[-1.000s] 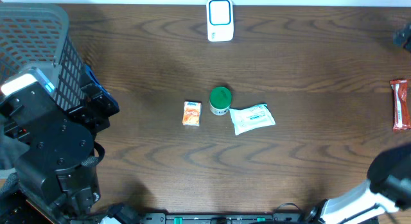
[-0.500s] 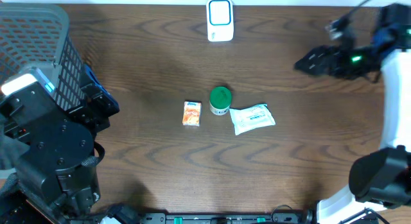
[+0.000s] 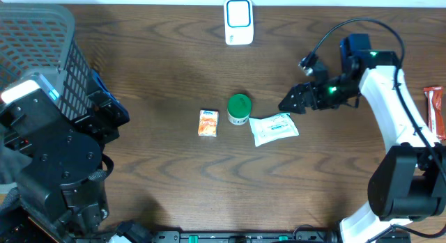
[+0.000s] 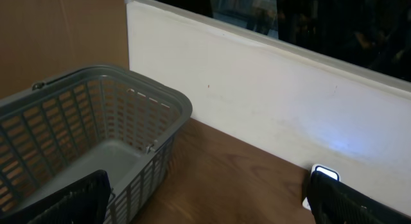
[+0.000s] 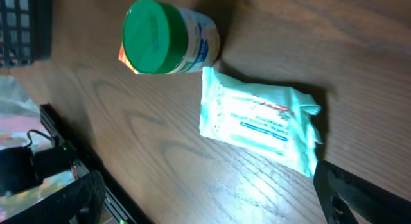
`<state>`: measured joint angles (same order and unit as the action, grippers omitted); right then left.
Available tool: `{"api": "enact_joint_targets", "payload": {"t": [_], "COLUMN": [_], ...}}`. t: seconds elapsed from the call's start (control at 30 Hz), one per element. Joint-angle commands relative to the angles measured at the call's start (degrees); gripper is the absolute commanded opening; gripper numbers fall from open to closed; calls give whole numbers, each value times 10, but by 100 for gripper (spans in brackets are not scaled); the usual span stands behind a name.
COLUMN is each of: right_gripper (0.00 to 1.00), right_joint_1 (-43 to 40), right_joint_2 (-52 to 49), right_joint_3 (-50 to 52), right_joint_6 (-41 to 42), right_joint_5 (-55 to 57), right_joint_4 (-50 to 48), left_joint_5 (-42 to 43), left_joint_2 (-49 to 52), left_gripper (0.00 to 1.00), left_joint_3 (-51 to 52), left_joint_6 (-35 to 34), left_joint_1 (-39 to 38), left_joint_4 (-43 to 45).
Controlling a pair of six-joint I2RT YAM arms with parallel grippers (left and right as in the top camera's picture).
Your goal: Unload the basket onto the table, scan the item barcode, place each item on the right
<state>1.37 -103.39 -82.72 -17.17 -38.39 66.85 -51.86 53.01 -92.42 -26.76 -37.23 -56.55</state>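
My right gripper grabs the wipes pack by its end away from the jar next, so the pack's broad sides stay uncovered for barcode scanning.
Three items lie mid-table: an orange packet [image 3: 208,122], a green-lidded jar [image 3: 239,109] and a white wipes pack [image 3: 274,127]. The white scanner [image 3: 237,21] stands at the far edge. My right gripper [image 3: 293,102] hovers open just right of the jar, above the wipes pack's far right corner, holding nothing. Its wrist view shows the jar [image 5: 168,38] and wipes pack [image 5: 257,118] ahead of the spread fingers [image 5: 359,198]. My left gripper [image 3: 110,107] stays open and empty beside the basket; its wrist view shows the scanner [image 4: 321,176] at far right.
A grey mesh basket [image 3: 35,41] fills the far left corner, seen also as the basket [image 4: 96,121] in the left wrist view. A red snack bar [image 3: 435,113] lies at the right edge. A white wall [image 4: 270,102] backs the table.
My right arm swung in from the right edge, moving left and down to the wipes pack. The left arm and the items stayed still.
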Motion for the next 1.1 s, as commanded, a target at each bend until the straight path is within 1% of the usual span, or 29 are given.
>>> {"api": "enact_joint_targets", "payload": {"t": [0.0,0.13,0.33,0.47,0.83,0.93,1.07], "right_gripper": [99,99,99,99,99,96,96], "right_joint_1": [17,21,21,21,21,21,21], "right_joint_2": [-2,-2,-2,-3,-8,-10,-19], "right_joint_3": [19,45,121,154,161,162,162], "right_joint_6": [9,8,9,9,-9,-23,-33], "right_joint_5": [36,82,87,87,89,85,82], "right_joint_4": [-16,-37,-123,-160,-185,-190,-191], "left_joint_5": [-14,-14,-14,-14,-14,-14,-14], "left_joint_2": [1,1,1,1,1,1,1], "left_gripper": [98,98,98,98,98,98,98], "left_joint_3": [1,1,1,1,1,1,1], "left_joint_6": [-1,-1,-1,-1,-1,-1,-1], "left_joint_1": [2,2,2,2,2,2,2], "left_joint_4": [0,0,0,0,0,0,0]}}
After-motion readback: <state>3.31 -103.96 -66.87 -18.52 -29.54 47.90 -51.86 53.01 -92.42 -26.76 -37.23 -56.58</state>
